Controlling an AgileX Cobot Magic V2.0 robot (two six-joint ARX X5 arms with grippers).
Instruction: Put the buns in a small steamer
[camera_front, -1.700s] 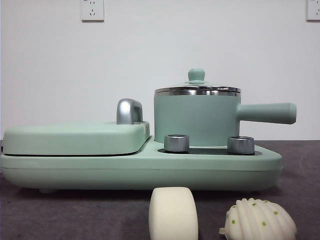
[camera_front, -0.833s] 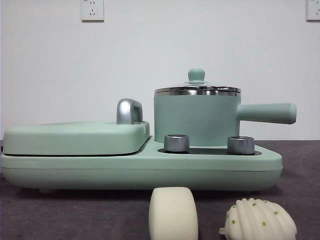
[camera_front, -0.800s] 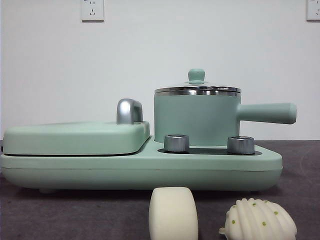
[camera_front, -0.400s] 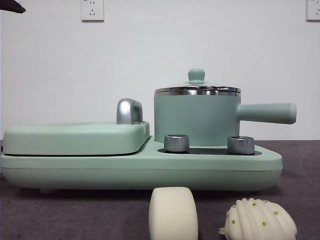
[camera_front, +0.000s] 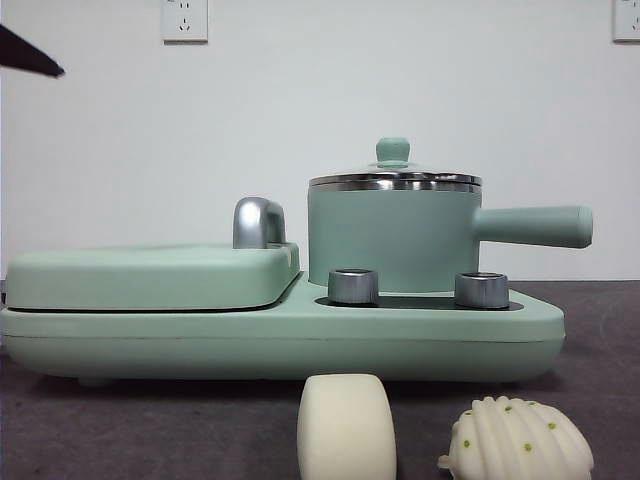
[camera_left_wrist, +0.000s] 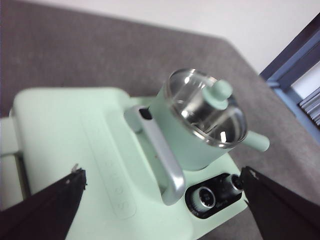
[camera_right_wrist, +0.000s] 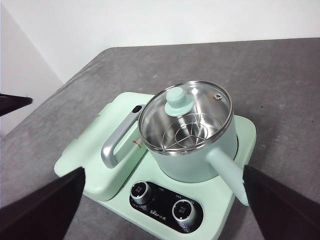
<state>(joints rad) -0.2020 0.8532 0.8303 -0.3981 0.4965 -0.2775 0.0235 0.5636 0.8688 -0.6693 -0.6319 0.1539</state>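
Observation:
My left gripper grabs the lid by its narrow green knob (camera_front: 393, 151) next, since the glass lid (camera_front: 395, 181) spans the whole steamer, too wide for my fingers.
Two buns lie on the grey table in front of the cooker: a smooth cream-white block (camera_front: 346, 425) and a white ridged shell bun with green dots (camera_front: 517, 440). Neither shows in the wrist views. The small steamer (camera_front: 392, 235) stands on the cooker's right side with its glass lid and green knob on; it also shows in the left wrist view (camera_left_wrist: 202, 125) and the right wrist view (camera_right_wrist: 190, 135). My left gripper (camera_left_wrist: 162, 172) is open, high above the griddle side; its black tip (camera_front: 30, 55) shows in the front view's top left corner. My right gripper (camera_right_wrist: 162, 171) is open, high above the cooker.
A flat mint-green griddle (camera_front: 150, 275) with a chrome handle (camera_front: 258, 222) takes the cooker's left half. Two chrome knobs (camera_front: 353, 286) sit on the base below the steamer. The steamer's straight handle (camera_front: 535, 226) sticks out to the right.
A black gripper tip has come into the front view's top left corner and moved lower and further in. The buns and steamer have not moved.

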